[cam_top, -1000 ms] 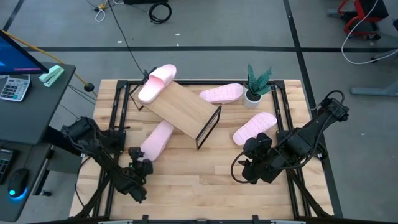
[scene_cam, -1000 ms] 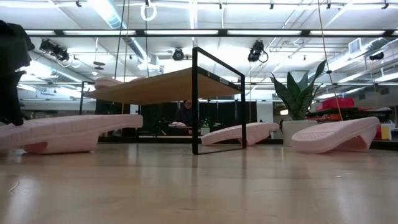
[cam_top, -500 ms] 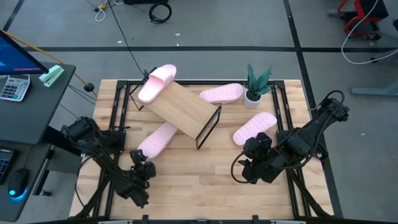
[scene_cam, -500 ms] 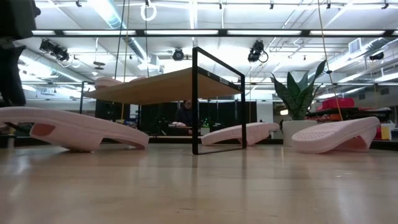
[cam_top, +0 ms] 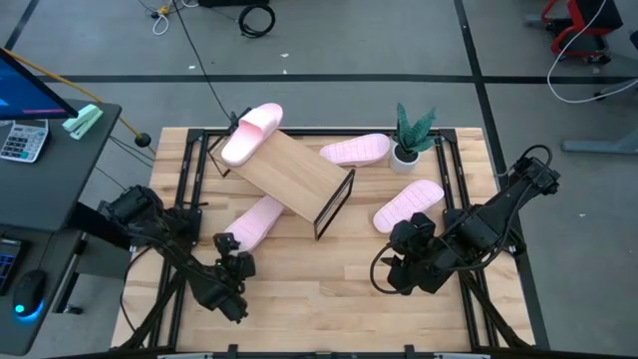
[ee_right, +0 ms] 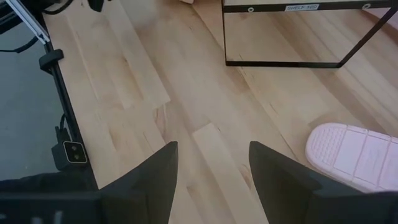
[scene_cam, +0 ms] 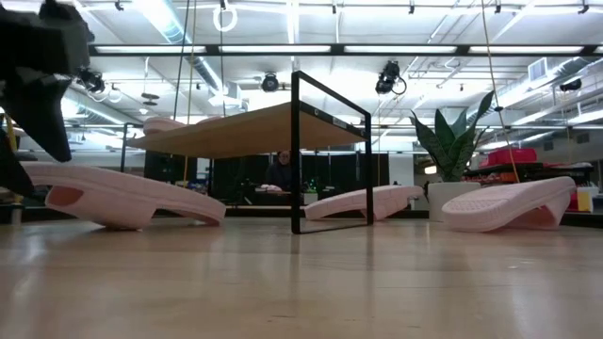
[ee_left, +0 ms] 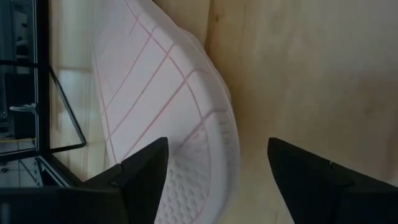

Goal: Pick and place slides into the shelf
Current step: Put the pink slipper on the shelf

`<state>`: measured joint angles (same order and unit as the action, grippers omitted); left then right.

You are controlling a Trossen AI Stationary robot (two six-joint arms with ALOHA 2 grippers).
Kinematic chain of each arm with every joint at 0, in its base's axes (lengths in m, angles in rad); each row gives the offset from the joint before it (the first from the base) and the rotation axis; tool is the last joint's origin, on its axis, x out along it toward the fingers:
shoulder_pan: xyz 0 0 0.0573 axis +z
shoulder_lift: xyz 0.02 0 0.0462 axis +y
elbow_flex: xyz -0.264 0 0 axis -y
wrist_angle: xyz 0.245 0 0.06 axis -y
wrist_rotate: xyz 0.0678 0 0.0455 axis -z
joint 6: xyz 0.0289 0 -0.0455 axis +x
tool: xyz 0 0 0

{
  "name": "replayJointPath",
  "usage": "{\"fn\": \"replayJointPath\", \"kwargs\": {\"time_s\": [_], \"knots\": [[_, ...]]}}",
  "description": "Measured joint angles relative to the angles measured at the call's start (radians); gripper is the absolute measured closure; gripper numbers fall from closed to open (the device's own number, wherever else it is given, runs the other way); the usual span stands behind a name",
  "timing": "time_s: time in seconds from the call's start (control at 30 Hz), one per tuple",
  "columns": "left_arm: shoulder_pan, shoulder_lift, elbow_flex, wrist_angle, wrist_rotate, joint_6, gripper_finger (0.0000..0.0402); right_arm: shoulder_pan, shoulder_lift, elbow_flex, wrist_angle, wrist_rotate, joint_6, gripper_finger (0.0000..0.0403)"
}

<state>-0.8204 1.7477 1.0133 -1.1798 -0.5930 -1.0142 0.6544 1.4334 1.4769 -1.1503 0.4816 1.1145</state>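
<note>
The sole-up slide for the shelf (cam_top: 289, 172) should be picked up next by its ridged sole edge with my left gripper.
The shelf (cam_top: 289, 172) stands slantwise mid-table on its black wire end frames. One pink slide (cam_top: 249, 133) lies on the shelf's far-left end. A second slide (cam_top: 354, 150) rests on the table beside the plant, and a third (cam_top: 407, 204) lies toward the right. The fourth slide (cam_top: 255, 221) lies sole-up, partly under the shelf's near side. My left gripper (cam_top: 235, 254) is open at this slide's near end (ee_left: 205, 155), its fingers on either side without touching it. My right gripper (cam_top: 401, 264) is open over bare wood at the right.
A small potted plant (cam_top: 411, 135) stands near the far right corner. A black metal frame (cam_top: 179, 199) borders the slatted tabletop. Bare wood spreads along the near edge (cam_top: 329, 289) between the two arms. A desk with a calculator sits off the table's left.
The sole-up slide has shifted a little toward the shelf and now lies still on the table. My left gripper has moved toward the table's right and has risen above the slide's near end.
</note>
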Motion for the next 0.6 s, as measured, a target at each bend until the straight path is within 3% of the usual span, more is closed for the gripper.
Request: {"fn": "replayJointPath", "kwargs": {"time_s": [0.23,0.37,0.5,0.6], "knots": [[0.000,0.000,-0.074,0.024,0.008,-0.009,0.0118,0.000,0.000,0.000,0.004,0.000,0.000,0.0199],[0.010,0.000,-0.102,0.020,0.011,-0.087,0.0131,0.000,0.000,0.000,0.004,0.000,0.000,0.0199],[0.023,0.000,-0.108,0.019,0.006,-0.134,0.0170,0.000,0.000,0.000,0.004,0.000,0.003,0.0199],[0.027,0.000,-0.108,0.014,0.013,-0.152,0.0222,0.000,0.000,0.000,0.004,0.000,0.006,0.0199]]}}
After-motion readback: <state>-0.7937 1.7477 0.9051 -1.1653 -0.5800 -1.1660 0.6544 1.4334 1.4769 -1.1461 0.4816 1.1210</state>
